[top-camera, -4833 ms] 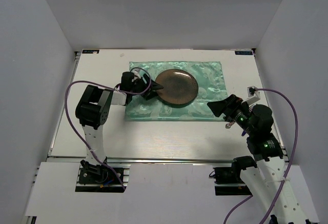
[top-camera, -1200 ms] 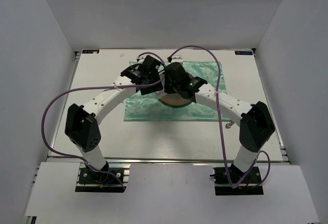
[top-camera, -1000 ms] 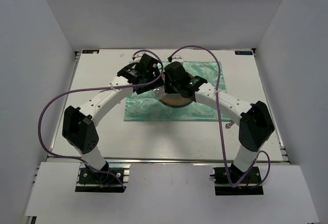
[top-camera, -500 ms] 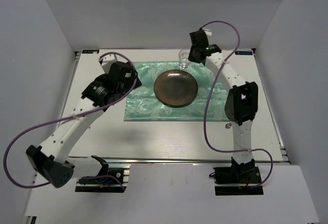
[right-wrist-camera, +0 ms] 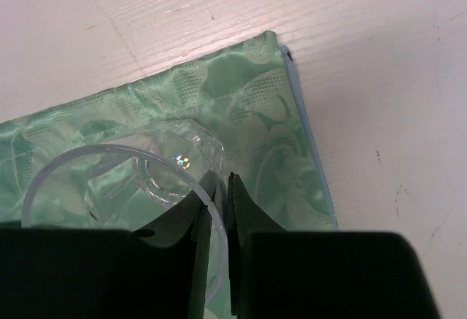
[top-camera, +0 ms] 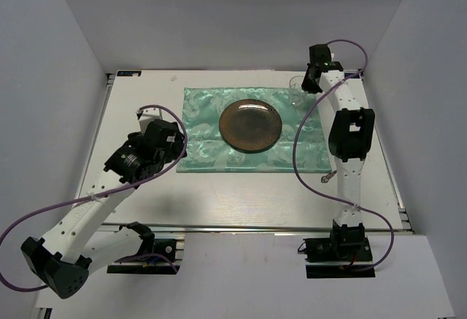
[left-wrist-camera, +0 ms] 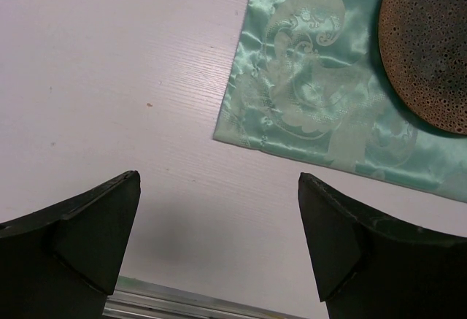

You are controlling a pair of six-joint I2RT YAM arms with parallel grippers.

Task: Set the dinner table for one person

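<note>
My right gripper should release the glass: its base is over the flat placemat at the placemat's far corner, free of the brown plate.
The dinner table (top-camera: 241,195) is a white top with a green patterned placemat (top-camera: 252,131) on it, and a brown plate (top-camera: 250,124) rests in the placemat's middle. My right gripper (top-camera: 314,79) is shut on the rim of a clear glass (top-camera: 295,91) over the placemat's far right corner. In the right wrist view the right gripper (right-wrist-camera: 222,195) pinches the glass (right-wrist-camera: 139,187) wall between both fingers, above the placemat (right-wrist-camera: 270,114). My left gripper (top-camera: 162,140) hangs open and empty by the placemat's near left side. The left wrist view shows the left gripper (left-wrist-camera: 219,217) over bare table, with the placemat (left-wrist-camera: 306,107) and plate (left-wrist-camera: 430,49) beyond it.
A small metallic thing (top-camera: 326,177) lies on the table near the placemat's near right corner. A metal rail (top-camera: 241,226) runs along the table's near edge, also seen as the rail (left-wrist-camera: 182,306) under the left gripper. White walls enclose the table.
The right arm has carried the glass from behind the plate rightward to the placemat's far right corner. The left arm has drawn back from the placemat toward the near left.
</note>
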